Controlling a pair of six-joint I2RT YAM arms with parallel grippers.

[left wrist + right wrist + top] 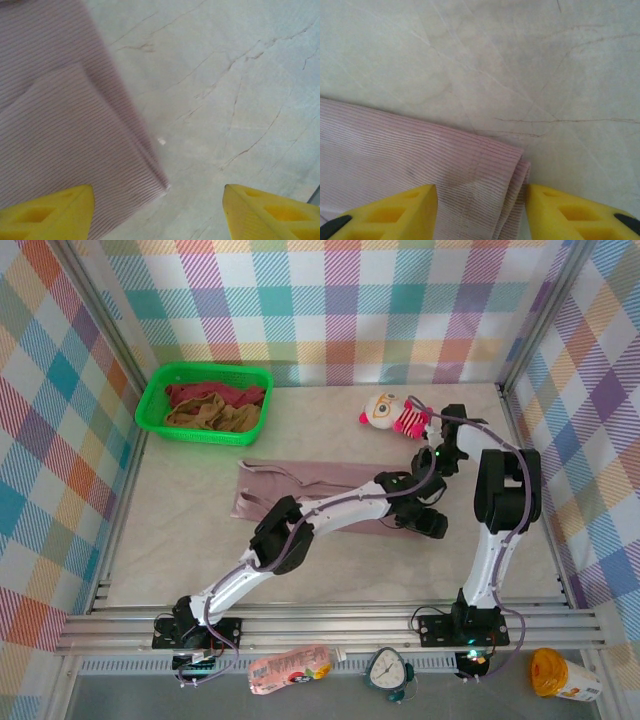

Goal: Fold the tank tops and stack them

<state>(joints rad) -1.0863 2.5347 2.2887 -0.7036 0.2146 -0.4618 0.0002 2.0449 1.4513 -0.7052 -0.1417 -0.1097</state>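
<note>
The dusty mauve-pink tank top should next be grabbed with my left gripper by its near hem corner [159, 189], opposite my right gripper's corner, so the hem end folds over evenly.
The dusty mauve-pink tank top [300, 485] lies flat across the middle of the table, folded lengthwise. Both grippers hover at its right end. My left gripper [159, 214] is open, its jaws straddling the cloth's corner [162, 187] and bare table. My right gripper [481, 212] is open around the folded hem corner [490, 170]; one finger rests over the cloth, the other [570, 212] touches its folded edge. In the top view the left gripper [398, 512] and right gripper [432, 522] sit close together. The maroon tank top [215, 395] and tan tank top [215, 418] lie crumpled in the basket.
The green basket [160, 390] stands at the back left. A pink-and-white striped plush toy [392, 412] lies at the back right, just beyond the right arm's gripper. Checked walls close in three sides. A metal rail [330, 625] runs along the near edge.
</note>
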